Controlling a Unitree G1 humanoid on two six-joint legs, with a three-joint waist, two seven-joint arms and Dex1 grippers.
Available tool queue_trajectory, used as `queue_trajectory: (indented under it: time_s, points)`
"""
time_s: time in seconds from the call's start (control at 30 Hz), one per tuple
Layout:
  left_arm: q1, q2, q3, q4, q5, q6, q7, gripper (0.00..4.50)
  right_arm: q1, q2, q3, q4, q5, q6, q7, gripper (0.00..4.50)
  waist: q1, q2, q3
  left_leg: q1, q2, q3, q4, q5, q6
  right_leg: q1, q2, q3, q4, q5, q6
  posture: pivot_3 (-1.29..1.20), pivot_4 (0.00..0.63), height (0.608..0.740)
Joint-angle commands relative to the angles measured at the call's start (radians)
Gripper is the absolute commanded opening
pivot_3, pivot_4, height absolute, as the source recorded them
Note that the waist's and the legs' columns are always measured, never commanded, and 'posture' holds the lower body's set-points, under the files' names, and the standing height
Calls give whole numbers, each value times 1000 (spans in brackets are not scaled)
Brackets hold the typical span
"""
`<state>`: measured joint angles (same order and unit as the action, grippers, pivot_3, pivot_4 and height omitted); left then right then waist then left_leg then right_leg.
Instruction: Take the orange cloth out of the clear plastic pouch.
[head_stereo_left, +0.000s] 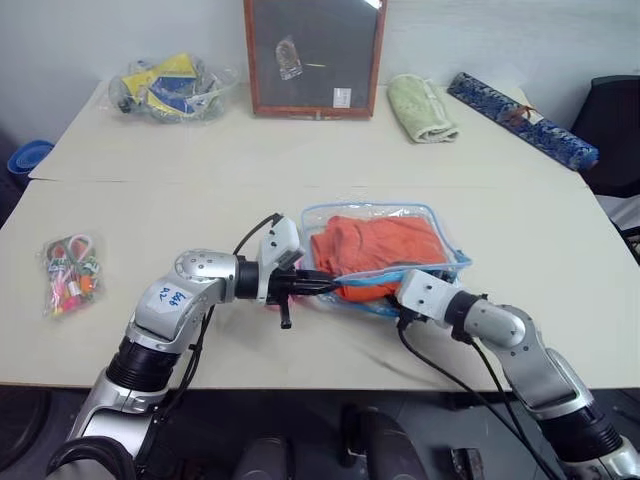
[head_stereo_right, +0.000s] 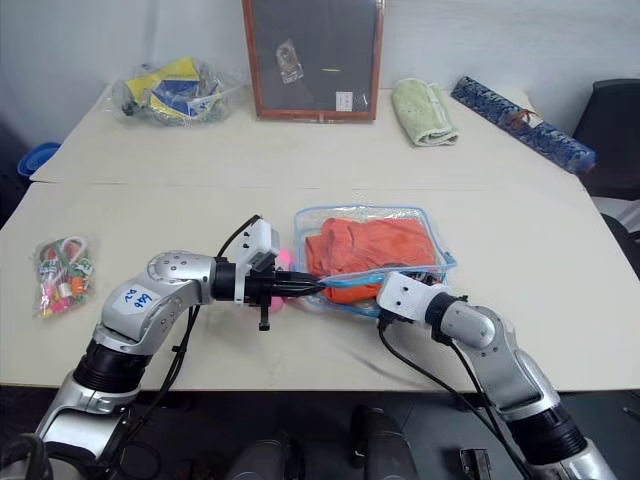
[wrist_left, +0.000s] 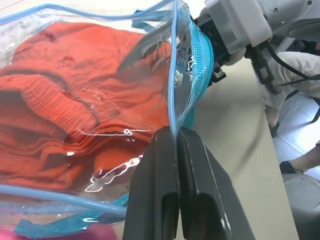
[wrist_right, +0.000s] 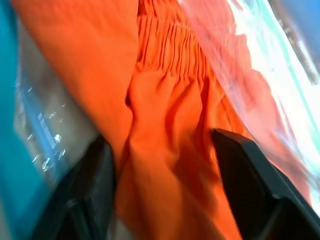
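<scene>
The right gripper grabs the orange cloth by the loose fold at the pouch's opening (head_stereo_left: 367, 292) (wrist_right: 167, 160) next, since clear plastic covers the rest of the cloth.
The clear plastic pouch (head_stereo_left: 437, 218) with light blue edging lies near the table's front edge, its mouth facing me. The orange cloth (head_stereo_left: 375, 245) sits bunched inside it. My left gripper (wrist_left: 173, 132) reaches in from the left and is shut on the pouch's blue edge (wrist_left: 172, 75) at the mouth, holding it lifted. My right gripper (wrist_right: 157, 145) is pushed into the mouth from the right. It is open, with one black finger (wrist_right: 90, 175) on each side of a fold of the orange cloth (wrist_right: 170, 100). From the head views the pouch hides its fingertips.
At the back stand a framed blackboard (head_stereo_left: 315, 55), a pale green towel (head_stereo_left: 421, 108), a clear bag of yellow and blue items (head_stereo_left: 170, 85) and a dark blue patterned roll (head_stereo_left: 520, 118). A small packet of colourful bits (head_stereo_left: 68, 273) lies front left. Something pink (head_stereo_right: 283, 260) peeks beside the left gripper.
</scene>
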<state>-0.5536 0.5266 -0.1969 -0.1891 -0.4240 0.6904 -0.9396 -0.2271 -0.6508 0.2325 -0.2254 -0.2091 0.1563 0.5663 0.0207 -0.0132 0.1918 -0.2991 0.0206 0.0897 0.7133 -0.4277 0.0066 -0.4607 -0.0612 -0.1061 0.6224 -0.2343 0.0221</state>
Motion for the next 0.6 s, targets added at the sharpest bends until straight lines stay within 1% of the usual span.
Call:
queue_trajectory:
  time_s: [0.03,0.13,0.23,0.33,0.37,0.43,0.47,0.53,0.6]
  points:
    - [-15,2,10,-39,-10,-13,-9,0,4,17,19,106,-50,22,-19,2956,0,-1,0,0,0,0,0,0,0,0,0,0,0,0,0,0,150,740]
    - [-18,6,5,-31,-3,-25,-16,0,-14,40,26,134,-42,12,-15,2346,-2,-1,-1,0,0,0,0,0,0,1,0,0,0,0,0,0,150,740]
    - [-24,5,6,-22,-1,-29,-16,0,-19,47,29,139,-41,4,-9,1368,-2,-1,-1,0,0,0,0,0,0,1,0,0,0,0,0,0,150,740]
    - [-27,0,7,-13,3,-36,-11,0,-12,39,31,127,-34,-4,6,283,-2,-1,-1,0,0,0,0,0,0,1,0,0,0,0,0,0,150,740]
    - [-28,-2,8,-10,4,-37,-8,0,-6,35,28,119,-31,-5,9,40,-2,-1,-1,0,0,0,1,0,0,1,0,0,0,0,0,0,150,740]
    - [-32,-9,6,6,19,-46,10,0,16,12,24,90,-30,-16,26,40,0,-1,-1,0,0,0,1,0,0,1,0,0,0,0,0,0,150,740]
    - [-36,-13,3,26,38,-57,25,0,43,-8,19,48,1,-31,64,40,3,-1,-1,0,0,0,1,0,0,1,0,0,0,0,0,0,150,740]
    - [-50,-23,-2,73,74,-84,51,0,122,-41,-5,-83,145,-32,182,40,9,-1,-1,0,0,-2,1,0,0,0,0,-1,-1,0,0,0,150,740]
    - [-66,-33,-3,118,103,-115,65,0,178,-78,-28,-178,224,-45,254,40,6,-1,-1,0,0,-4,0,0,0,0,0,-3,-2,0,0,0,150,740]
